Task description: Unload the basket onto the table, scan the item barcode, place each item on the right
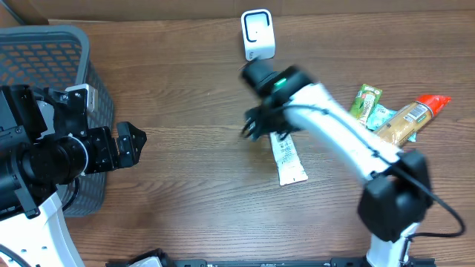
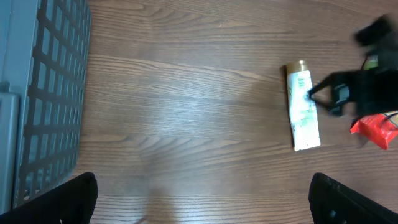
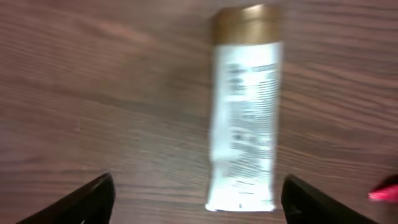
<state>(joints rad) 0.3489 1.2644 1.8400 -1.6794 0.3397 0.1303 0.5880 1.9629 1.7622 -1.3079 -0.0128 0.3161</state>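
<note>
The robot's right gripper should next take hold of the white tube across its sides near the tube's flat end [image 1: 289,167] [image 3: 242,173], so that the tube's printed side stays free for the barcode scan.
A white tube with a gold cap [image 1: 288,159] lies flat on the wooden table, free of any grip. In the right wrist view the tube [image 3: 245,118] lies printed side up, cap pointing away. My right gripper [image 3: 198,198] hangs open above its flat end, one finger out to each side and neither touching it. From overhead, the right gripper [image 1: 256,124] is blurred, just above the tube's cap end. The white scanner [image 1: 257,33] stands at the table's far edge. My left gripper [image 1: 133,144] is open and empty over bare wood, well left of the tube [image 2: 303,112].
A grey mesh basket [image 1: 52,52] fills the far left, beside the left arm. To the right lie a green packet [image 1: 365,100], a pale packet [image 1: 380,116] and a tan packet with a red end [image 1: 412,119].
</note>
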